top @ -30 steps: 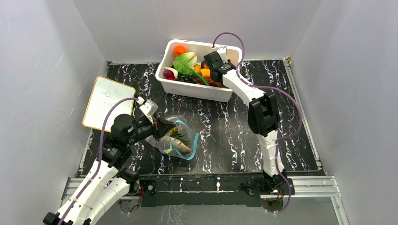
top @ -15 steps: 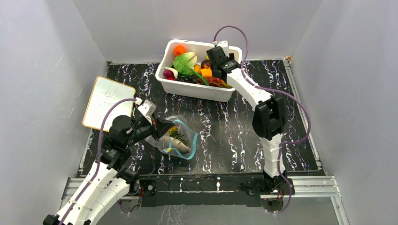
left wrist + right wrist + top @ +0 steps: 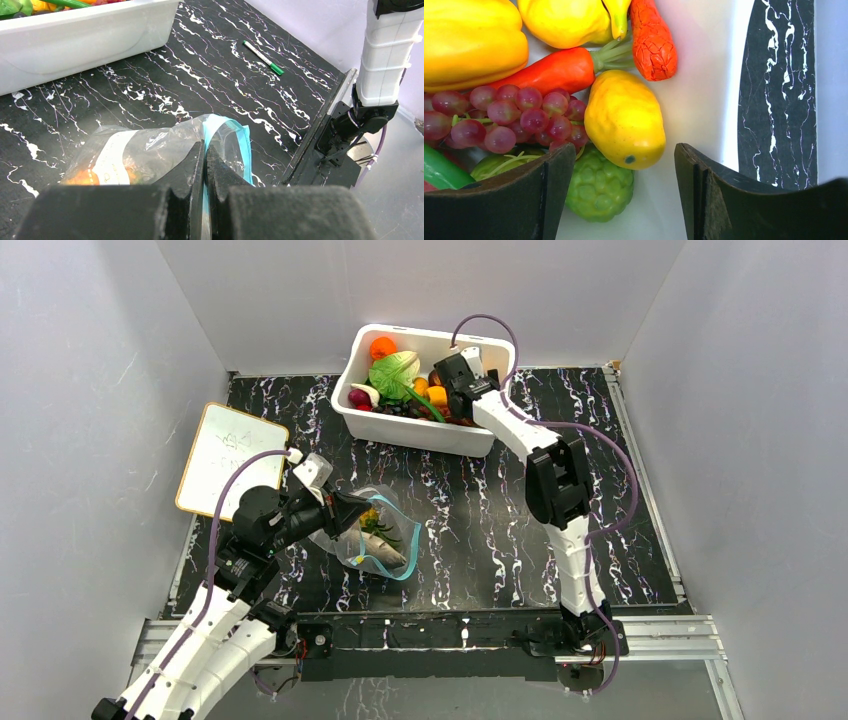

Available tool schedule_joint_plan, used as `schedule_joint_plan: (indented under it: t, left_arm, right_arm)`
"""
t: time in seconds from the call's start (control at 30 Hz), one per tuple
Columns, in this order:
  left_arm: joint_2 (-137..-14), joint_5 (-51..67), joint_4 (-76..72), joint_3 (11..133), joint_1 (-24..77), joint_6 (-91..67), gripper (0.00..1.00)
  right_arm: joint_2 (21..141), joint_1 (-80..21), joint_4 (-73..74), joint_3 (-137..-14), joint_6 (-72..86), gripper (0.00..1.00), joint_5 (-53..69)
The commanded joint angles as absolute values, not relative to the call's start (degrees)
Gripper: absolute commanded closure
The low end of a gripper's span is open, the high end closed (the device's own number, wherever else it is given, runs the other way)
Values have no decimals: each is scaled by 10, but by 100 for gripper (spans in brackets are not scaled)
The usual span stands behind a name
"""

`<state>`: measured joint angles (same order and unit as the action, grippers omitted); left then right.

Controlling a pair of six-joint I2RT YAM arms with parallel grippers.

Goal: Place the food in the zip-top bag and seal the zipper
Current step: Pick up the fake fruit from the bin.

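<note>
My right gripper picks up the yellow fruit by its dark-spotted end [image 3: 632, 146] next, so its loose end leads into the zip-top bag.
The clear zip-top bag [image 3: 375, 538] lies on the table at centre left, with toy food inside it and its teal zipper [image 3: 410, 540] gaping open to the right. My left gripper [image 3: 345, 512] is shut on the bag's mouth edge; in the left wrist view [image 3: 205, 150] the teal strip [image 3: 227, 135] runs between its jaws. My right gripper [image 3: 452, 390] is open over the white tub [image 3: 420, 435]. In the right wrist view [image 3: 624, 165] its jaws stand either side of a yellow fruit [image 3: 624, 117] and a green bumpy fruit [image 3: 599, 187].
The tub also holds purple grapes [image 3: 509, 117], a red-orange carrot [image 3: 554, 70], a yellow pepper [image 3: 471, 40], an orange-red piece [image 3: 654, 40] and a green cabbage [image 3: 393, 373]. A whiteboard [image 3: 228, 457] lies at the left. A green marker [image 3: 263, 57] lies on the table.
My right gripper rose and shifted back over the tub, then came down again towards the food. The left gripper and the bag have not moved.
</note>
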<state>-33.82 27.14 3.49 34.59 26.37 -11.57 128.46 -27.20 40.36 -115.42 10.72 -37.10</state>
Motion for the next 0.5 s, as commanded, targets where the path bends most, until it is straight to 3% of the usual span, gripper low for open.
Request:
schedule_joint_plan:
  t: [0.0,0.3,0.47]
  left_arm:
    - [-336,279,18,346,265,-111,100]
    - [-333,277,18,344,265,-113,100]
    - [-334,278,13,343,265,-115,100]
  right_arm:
    - [1293,-267,392,-1185,118,29,-389]
    - [1329,-262,406,-1221,116,30,-391]
    - [1325,-261,402,-1231,102,42,-401]
